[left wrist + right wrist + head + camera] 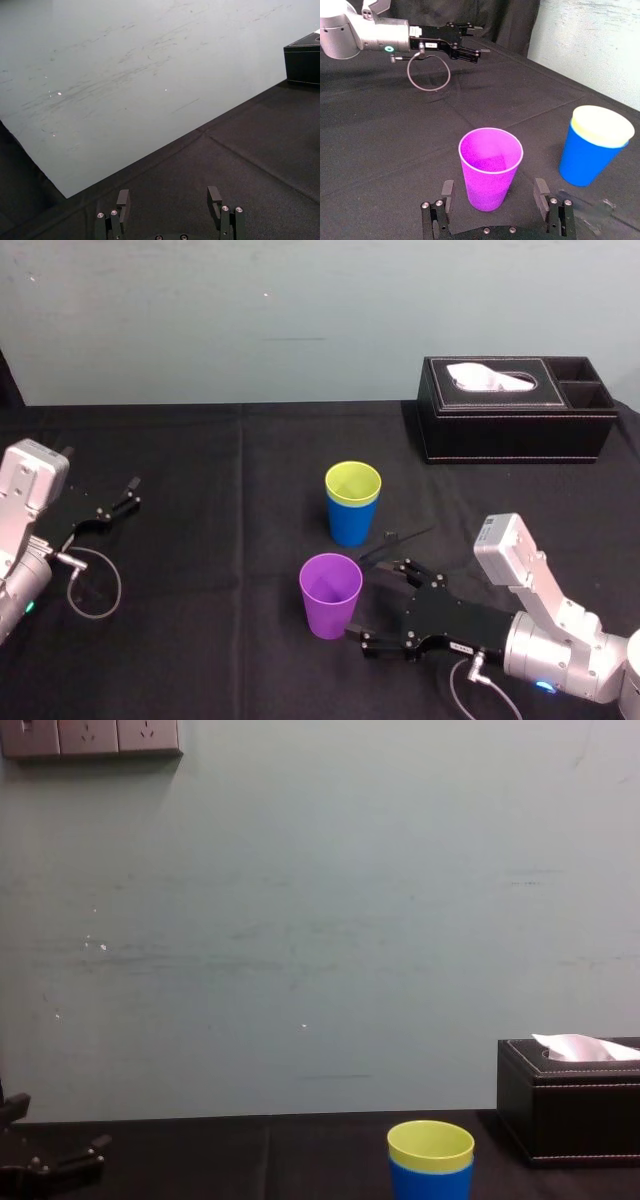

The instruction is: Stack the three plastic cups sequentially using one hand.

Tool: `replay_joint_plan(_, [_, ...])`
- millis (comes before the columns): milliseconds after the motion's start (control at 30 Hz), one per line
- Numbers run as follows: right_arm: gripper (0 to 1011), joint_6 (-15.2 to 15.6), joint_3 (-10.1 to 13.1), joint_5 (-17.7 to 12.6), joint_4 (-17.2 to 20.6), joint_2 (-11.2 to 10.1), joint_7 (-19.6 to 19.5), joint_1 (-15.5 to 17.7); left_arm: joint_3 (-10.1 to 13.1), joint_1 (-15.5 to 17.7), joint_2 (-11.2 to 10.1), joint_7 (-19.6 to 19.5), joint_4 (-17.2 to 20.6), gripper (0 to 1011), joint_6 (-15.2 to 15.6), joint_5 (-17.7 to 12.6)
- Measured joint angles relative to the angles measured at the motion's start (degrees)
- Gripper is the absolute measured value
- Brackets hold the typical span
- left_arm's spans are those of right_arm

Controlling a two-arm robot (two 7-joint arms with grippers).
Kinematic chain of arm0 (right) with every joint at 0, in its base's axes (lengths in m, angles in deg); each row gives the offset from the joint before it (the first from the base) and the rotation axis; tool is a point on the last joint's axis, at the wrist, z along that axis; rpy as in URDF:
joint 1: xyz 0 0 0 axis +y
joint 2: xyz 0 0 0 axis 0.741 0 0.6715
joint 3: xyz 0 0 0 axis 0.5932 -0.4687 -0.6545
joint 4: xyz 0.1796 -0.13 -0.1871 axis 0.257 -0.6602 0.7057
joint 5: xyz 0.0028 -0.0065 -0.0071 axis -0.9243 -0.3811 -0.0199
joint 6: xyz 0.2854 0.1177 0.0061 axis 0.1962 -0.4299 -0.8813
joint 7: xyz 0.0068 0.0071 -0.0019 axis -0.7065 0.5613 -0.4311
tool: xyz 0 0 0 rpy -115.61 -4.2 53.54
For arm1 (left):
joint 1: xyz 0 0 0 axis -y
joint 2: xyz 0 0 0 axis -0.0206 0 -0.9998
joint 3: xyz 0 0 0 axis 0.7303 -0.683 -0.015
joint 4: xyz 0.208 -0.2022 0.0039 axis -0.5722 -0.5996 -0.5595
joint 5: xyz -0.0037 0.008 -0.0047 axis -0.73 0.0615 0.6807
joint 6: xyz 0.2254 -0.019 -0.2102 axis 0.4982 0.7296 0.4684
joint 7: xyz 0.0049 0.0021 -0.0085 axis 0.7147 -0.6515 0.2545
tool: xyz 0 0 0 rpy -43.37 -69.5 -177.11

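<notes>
The purple cup needs to go into the yellow-green cup [603,126], so my right gripper should next grip the purple cup by its side below its rim [488,187].
The purple cup [330,595] [490,165] stands upright and alone on the black cloth near the front. Behind it stands the blue cup [350,525] [585,160] [430,1182], with the yellow-green cup [353,483] [602,125] [430,1145] nested inside it so that only its rim shows. My right gripper [358,597] [493,187] reaches in from the right. It is open, with one finger on each side of the purple cup's lower half and a gap at both. My left gripper [125,498] [168,205] [470,42] rests open and empty at the far left.
A black tissue box [515,410] [570,1110] [305,62] with a white tissue sits at the back right by the wall. A cable loop [95,585] lies by the left arm. Bare cloth stretches between the left gripper and the cups.
</notes>
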Motion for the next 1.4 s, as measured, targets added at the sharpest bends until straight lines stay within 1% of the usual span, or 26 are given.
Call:
replay_joint_plan(333, [1004, 0.58, -1.62, 0.09, -1.17, 1.15, 0.56, -1.75, 0.0, 0.0, 0.0, 0.0, 0.0, 1010, 0.0, 0.0])
replay_joint_plan(500, [1004, 1.29, -2.36, 0.12, -2.28, 2.06, 0.57, -2.97, 0.0, 0.0, 0.0, 0.0, 0.0, 1010, 0.0, 0.0])
replay_joint_plan(967, [1004, 2.54, -4.26, -0.82, -4.88, 4.11, 1.1, -5.63, 0.0, 0.0, 0.0, 0.0, 0.0, 1010, 0.0, 0.0])
replay_joint_plan(1267, [1004, 2.53, -4.49, -0.97, -5.14, 4.29, 1.24, -5.84, 0.0, 0.0, 0.0, 0.0, 0.0, 1010, 0.0, 0.0])
replay_joint_plan(1333, [982, 2.52, -4.45, -0.97, -5.11, 4.26, 1.23, -5.81, 0.0, 0.0, 0.0, 0.0, 0.0, 1010, 0.0, 0.0])
replay_joint_plan(1400, [932, 2.52, -4.42, -0.97, -5.07, 4.24, 1.22, -5.78, 0.0, 0.0, 0.0, 0.0, 0.0, 1010, 0.0, 0.0])
